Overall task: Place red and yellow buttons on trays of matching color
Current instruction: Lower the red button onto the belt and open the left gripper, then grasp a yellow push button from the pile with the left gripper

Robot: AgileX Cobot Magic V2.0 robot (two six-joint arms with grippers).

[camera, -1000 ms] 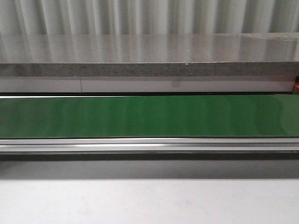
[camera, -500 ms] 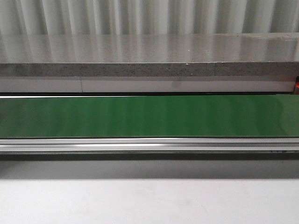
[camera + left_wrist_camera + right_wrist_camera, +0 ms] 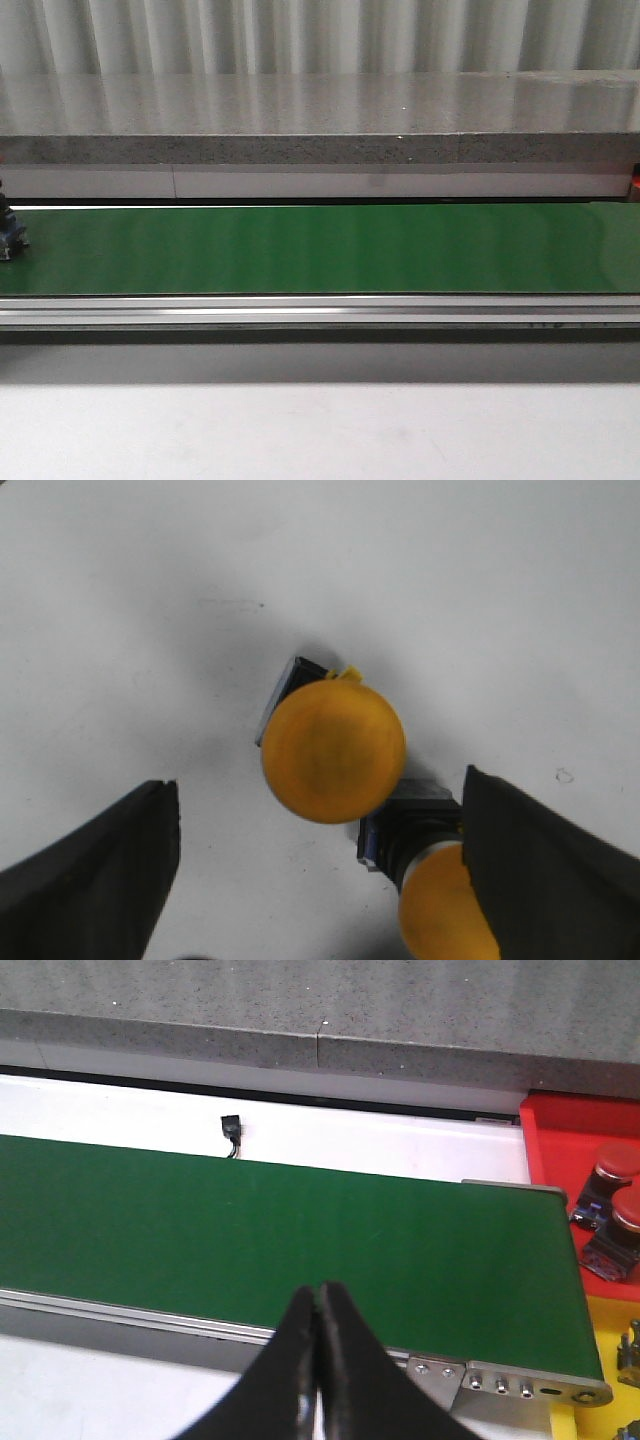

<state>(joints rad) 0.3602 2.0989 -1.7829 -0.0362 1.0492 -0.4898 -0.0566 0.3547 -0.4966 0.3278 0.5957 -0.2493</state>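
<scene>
My left gripper's fingers are still a short way above the white surface, so it is too early to close. My left gripper should move down about 3 cm toward the yellow cap [image 3: 333,751] first.
In the left wrist view two yellow buttons lie on a white surface. One yellow button [image 3: 333,750] sits just ahead of my open left gripper [image 3: 320,880]. The other yellow button [image 3: 440,910] lies on its side against the inner face of one finger [image 3: 550,870], partly hidden by it. Nothing is held between the jaws. My right gripper [image 3: 320,1295] is shut and empty, hanging over the near rail of the green belt [image 3: 280,1230]. Past the belt's end are a red tray [image 3: 560,1125] holding two red buttons [image 3: 617,1160] and a yellow tray [image 3: 600,1320].
The green conveyor belt [image 3: 320,248] spans the front view, with a metal rail [image 3: 320,310] along its near side and a grey stone ledge [image 3: 320,120] behind. A small dark object [image 3: 8,235] shows at the belt's left edge. A small black part [image 3: 231,1130] lies beyond the belt.
A small dark object has come into the front view at the left edge of the belt. Nothing else there has moved.
</scene>
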